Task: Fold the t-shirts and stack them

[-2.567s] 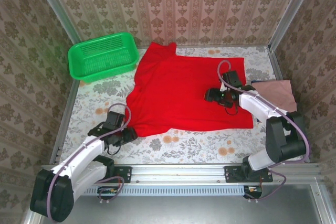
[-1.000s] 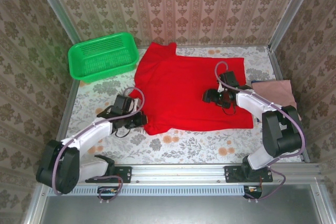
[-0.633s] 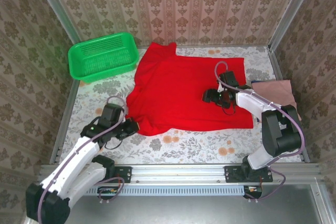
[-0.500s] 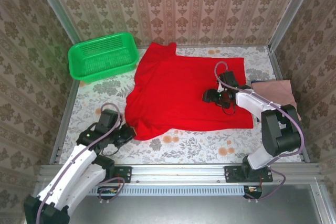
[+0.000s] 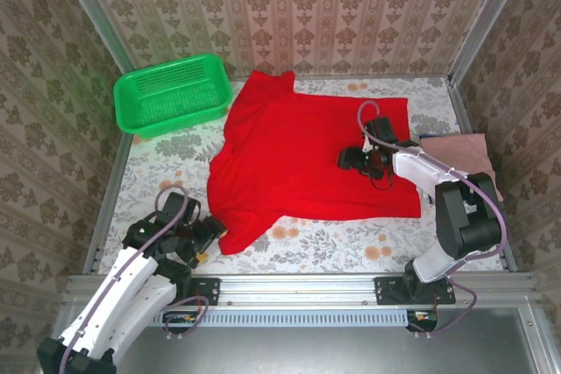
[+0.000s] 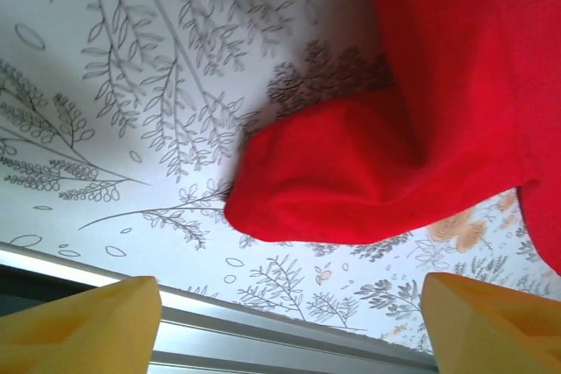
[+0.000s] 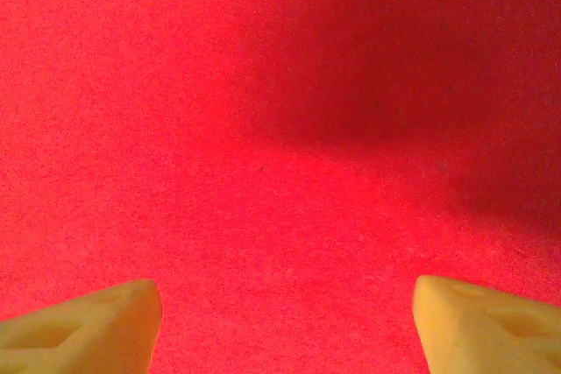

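My left gripper grabs the red t-shirt at the shoulder edge [image 5: 214, 202] [image 6: 396, 81] beside the near sleeve next, to fold the t-shirt's near side over.
The red t-shirt [image 5: 307, 151] lies spread flat across the middle of the table, plain side up. Its near-left sleeve [image 6: 351, 172] points toward the front edge. My left gripper [image 5: 207, 240] hovers just short of that sleeve tip, open, with nothing between its yellow fingertips [image 6: 79, 326]. My right gripper [image 5: 345, 160] sits low over the right half of the red t-shirt [image 7: 280, 129], open, fingertips [image 7: 486, 321] spread wide over the cloth. The dusty pink t-shirt [image 5: 460, 151] lies folded at the right edge, partly behind the right arm.
A green mesh basket [image 5: 171, 94] stands at the back left. The metal rail [image 6: 263, 339] of the table's front edge runs just below the left gripper. Bare flowered tablecloth [image 5: 158, 168] lies left of the red shirt.
The left gripper pulled the sleeve out toward the near left, then opened and let go, backing toward the front edge. The right arm has stayed put.
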